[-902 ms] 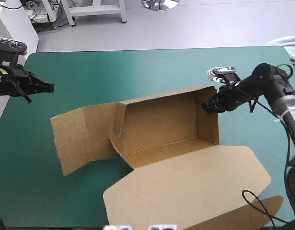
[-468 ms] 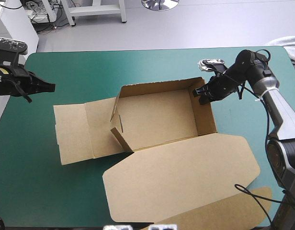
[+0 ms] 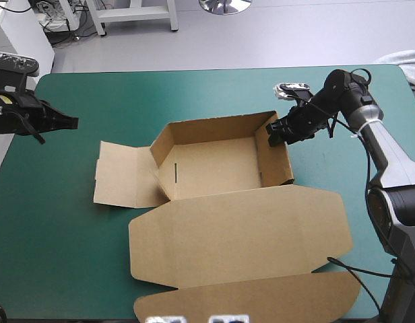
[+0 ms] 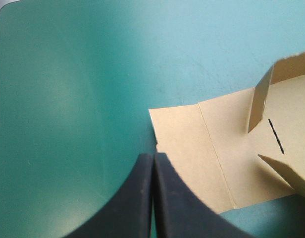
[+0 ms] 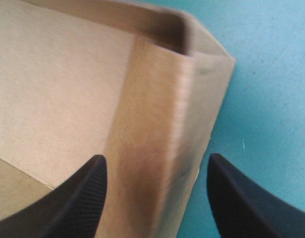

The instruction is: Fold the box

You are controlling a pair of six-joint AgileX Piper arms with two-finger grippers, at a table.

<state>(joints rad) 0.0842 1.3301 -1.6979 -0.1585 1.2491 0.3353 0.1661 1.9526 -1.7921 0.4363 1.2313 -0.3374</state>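
My right gripper should grab the raised side of the box by its top edge (image 3: 283, 149) next. That will hold the brown box (image 3: 214, 161) steady for folding.
The brown box (image 3: 214, 161) sits mid-table as an open tray with its far and right walls raised. Its big lid (image 3: 241, 229) lies flat toward the near edge, and a side flap (image 3: 123, 175) lies flat on the left. My right gripper (image 3: 278, 131) is at the far right corner, open, fingers astride the right wall (image 5: 152, 124); the right gripper (image 5: 156, 158) grips nothing. My left gripper (image 3: 73, 122) hovers shut near the table's left edge, apart from the box. In its own view the left gripper (image 4: 153, 156) points at the flat side flap (image 4: 192, 148).
The teal-green table (image 3: 59, 235) shows bare cover to the left of the box and beyond it. A pale cloth (image 3: 404, 64) lies at the far right corner. The lid's outer flap (image 3: 261, 299) reaches the near edge.
The box has slid leftward and settled flatter, its lid and left flap now down. My right gripper moved left with the wall, then spread its fingers. The left arm stayed put.
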